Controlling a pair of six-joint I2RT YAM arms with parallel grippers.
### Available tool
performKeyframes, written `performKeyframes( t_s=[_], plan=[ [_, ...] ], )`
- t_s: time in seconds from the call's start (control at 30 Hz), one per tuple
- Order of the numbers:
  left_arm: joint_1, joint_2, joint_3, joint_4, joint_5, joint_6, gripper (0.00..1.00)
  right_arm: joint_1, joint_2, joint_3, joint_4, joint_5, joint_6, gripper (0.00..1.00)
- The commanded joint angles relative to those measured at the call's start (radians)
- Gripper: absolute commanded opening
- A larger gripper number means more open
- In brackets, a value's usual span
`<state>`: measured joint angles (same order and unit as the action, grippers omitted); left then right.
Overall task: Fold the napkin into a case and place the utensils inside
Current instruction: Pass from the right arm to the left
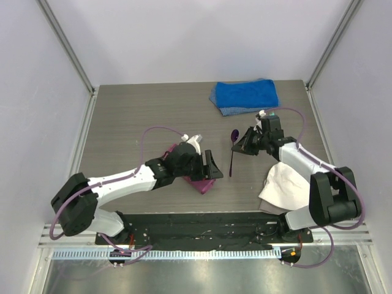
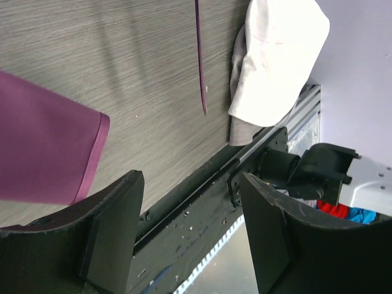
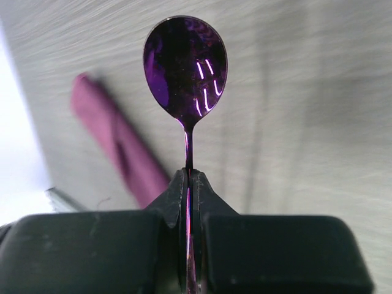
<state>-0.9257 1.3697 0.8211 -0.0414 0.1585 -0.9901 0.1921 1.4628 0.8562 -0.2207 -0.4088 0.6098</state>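
Note:
I need to grab the purple spoon by its thin handle [image 1: 231, 163] [image 2: 201, 68] with my left gripper next. The spoon's bowl then stays free for my right gripper to regrasp.
The magenta napkin [image 1: 204, 185] lies folded as a narrow strip, mostly hidden under my left arm; it also shows in the left wrist view [image 2: 43, 153] and the right wrist view [image 3: 116, 147]. My left gripper [image 1: 212, 165] [image 2: 190, 226] hovers over the strip's right end, open, with nothing between its fingers. My right gripper [image 1: 242, 143] [image 3: 188, 179] is shut on the thin handle of the purple spoon [image 1: 233, 135] [image 3: 185, 64], just behind the bowl. The spoon's handle [image 2: 201, 61] runs toward the near edge. One other utensil is in view: a fork, its tips showing just behind my right gripper.
A thick blue towel [image 1: 245, 95] lies at the back right. A white cloth [image 1: 285, 184] [image 2: 275, 55] sits under my right arm near the front edge. The black base rail [image 1: 202, 223] runs along the near side.

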Motion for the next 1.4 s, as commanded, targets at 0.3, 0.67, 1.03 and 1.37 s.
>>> performKeyframes(
  t_s=[0.3,0.67,1.03,1.37],
  plan=[
    [-0.035,0.143,0.096,0.138,-0.020,-0.019,0.69,0.108,-0.142,-0.082,0.211,-0.070,0.251,0.01],
    [-0.030,0.189,0.119,0.132,-0.005,-0.007,0.43,0.191,-0.139,-0.114,0.256,-0.082,0.298,0.01],
    [0.043,0.042,0.044,-0.095,0.055,0.085,0.00,0.242,-0.096,-0.001,0.009,-0.062,0.033,0.24],
    [0.171,-0.198,0.064,-0.526,0.283,0.338,0.00,0.242,-0.104,0.133,-0.193,-0.131,-0.307,0.57]
  ],
)
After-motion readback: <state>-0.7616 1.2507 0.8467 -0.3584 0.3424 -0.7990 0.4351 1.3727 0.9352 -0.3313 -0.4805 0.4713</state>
